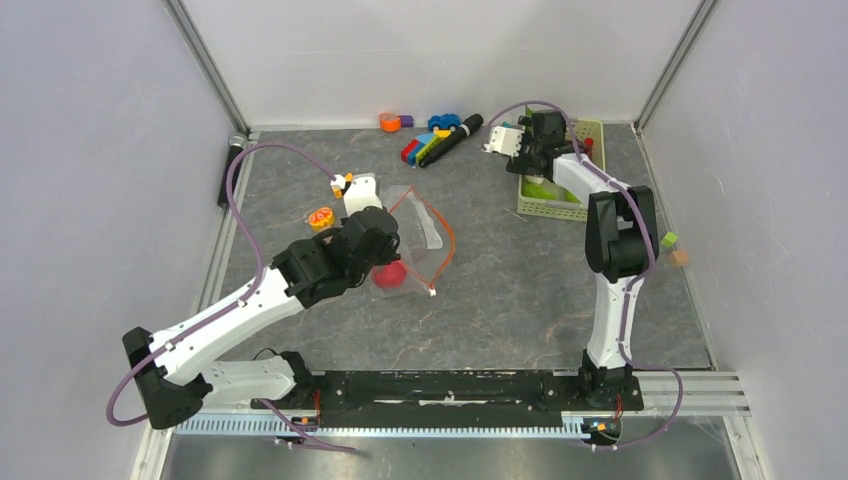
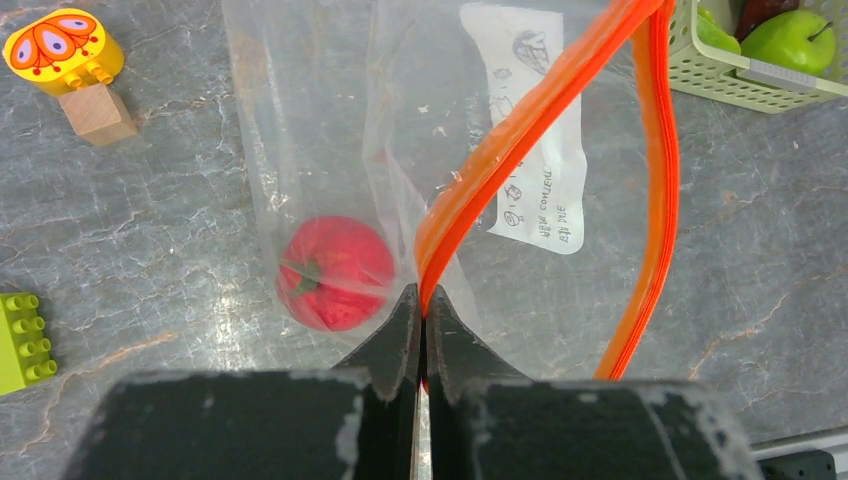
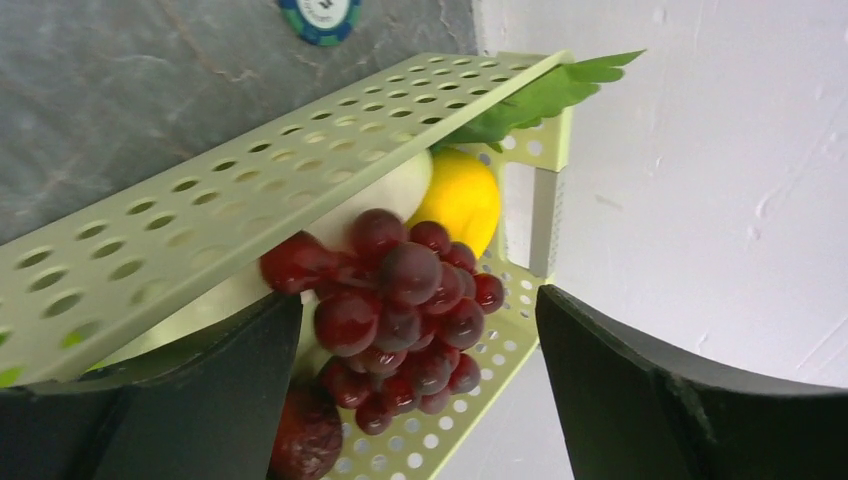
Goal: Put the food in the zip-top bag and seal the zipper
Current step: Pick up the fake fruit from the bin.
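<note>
I should next use my right gripper to grab the dark red grape bunch [image 3: 410,300] by its stem end [image 3: 347,272], so the rest of the bunch hangs free to enter the bag.
The clear zip-top bag [image 2: 330,130] lies mid-table with its mouth held open, and it also shows in the top view [image 1: 425,225]. My left gripper [image 2: 423,295] is shut on the red-orange zipper [image 2: 520,130] and lifts that edge. A red tomato [image 2: 335,270] lies inside the bag by the jaws. My right gripper [image 3: 418,300] is open inside the pale green basket [image 3: 200,210], with its jaws on either side of the dark red grape bunch [image 3: 410,300]. A yellow fruit [image 3: 460,200] and a white radish [image 3: 400,190] lie behind the grapes. The zipper's white slider [image 1: 432,292] shows at its near end.
The basket [image 1: 560,205] stands at the back right, against the wall. Coloured blocks and a black marker [image 1: 440,140] lie at the back. A yellow butterfly brick [image 2: 62,45] and a green brick [image 2: 20,340] lie left of the bag. Small cubes [image 1: 672,242] sit at the right edge.
</note>
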Available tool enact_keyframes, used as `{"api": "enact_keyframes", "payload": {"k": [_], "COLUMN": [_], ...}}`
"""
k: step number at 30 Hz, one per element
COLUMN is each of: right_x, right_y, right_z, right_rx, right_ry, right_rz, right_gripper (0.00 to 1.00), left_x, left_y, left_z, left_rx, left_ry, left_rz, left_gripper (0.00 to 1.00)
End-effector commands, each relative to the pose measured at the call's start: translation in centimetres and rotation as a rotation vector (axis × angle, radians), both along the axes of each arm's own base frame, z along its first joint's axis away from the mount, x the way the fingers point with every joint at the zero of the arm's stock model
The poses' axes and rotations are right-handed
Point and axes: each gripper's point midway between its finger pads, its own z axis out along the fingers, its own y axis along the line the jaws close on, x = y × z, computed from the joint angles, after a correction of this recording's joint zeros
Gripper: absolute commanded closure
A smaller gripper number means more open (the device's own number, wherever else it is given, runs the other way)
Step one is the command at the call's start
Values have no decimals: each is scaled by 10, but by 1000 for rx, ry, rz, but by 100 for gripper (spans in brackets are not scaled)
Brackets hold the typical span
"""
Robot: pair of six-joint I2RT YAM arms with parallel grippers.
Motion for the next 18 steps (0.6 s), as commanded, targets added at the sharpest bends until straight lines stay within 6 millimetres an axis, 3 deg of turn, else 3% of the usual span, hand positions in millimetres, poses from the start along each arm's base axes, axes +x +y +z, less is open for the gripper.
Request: {"api": "enact_keyframes", "payload": {"k": [1, 7, 10, 15, 18], "right_x": [18, 31, 30, 23, 10], "right_y": [-15, -18, -20, -28, -41], "right_z": [-1, -10, -6, 37, 84], "right_rx": [-94, -72, -62, -14, 49], "right_ry": [-6, -37, -48, -160, -306], "right_rz": [-34, -87, -107, -189, -298], "right_gripper": [11, 51, 74, 100, 100], "left_x": [10, 16, 17, 20, 21], "left_y": [-4, -7, -6, -2, -3], "left_z": [7, 4, 2, -5, -10], "left_rx": [15, 30, 36, 43, 47], "left_ry": [-51, -46, -47, -51, -48], "left_rz": [-9, -3, 2, 29, 27], "left_gripper": [96, 96, 97, 97, 97]}}
